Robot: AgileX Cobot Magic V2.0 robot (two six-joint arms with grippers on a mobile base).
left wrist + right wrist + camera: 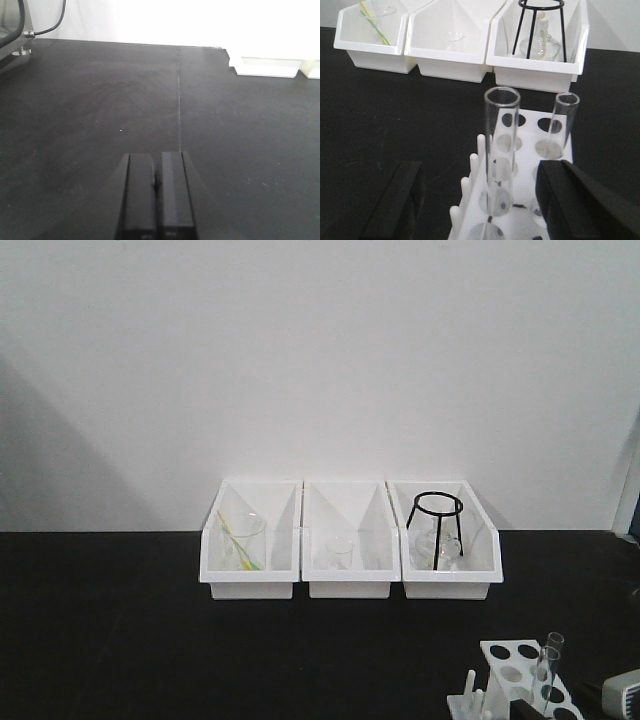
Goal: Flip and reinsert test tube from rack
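Observation:
The larger test tube is to be flipped and reinserted, so the right gripper should next grab the test tube by its upper body (546, 665), below the test tube's rim.
The small white rack (526, 131) stands right in front of my right gripper (479, 172), with its row of pegs (472, 167) on the left side. Two clear test tubes stand upright in its holes. The nearer, larger test tube (501, 145) rises between my right gripper's open fingers (572, 200) and touches neither. The thinner tube (563, 125) stands further back on the right. In the front view the rack (512, 672) and its tubes (547, 660) sit at the bottom right corner. My left gripper (156, 172) is shut, holds nothing, and hovers over bare black table.
Three white open-fronted bins (350, 585) line the back of the black table by the wall. The left one holds a beaker with coloured sticks (241, 540), the middle one small glassware, the right one a black wire tripod (540, 25) over a glass lamp.

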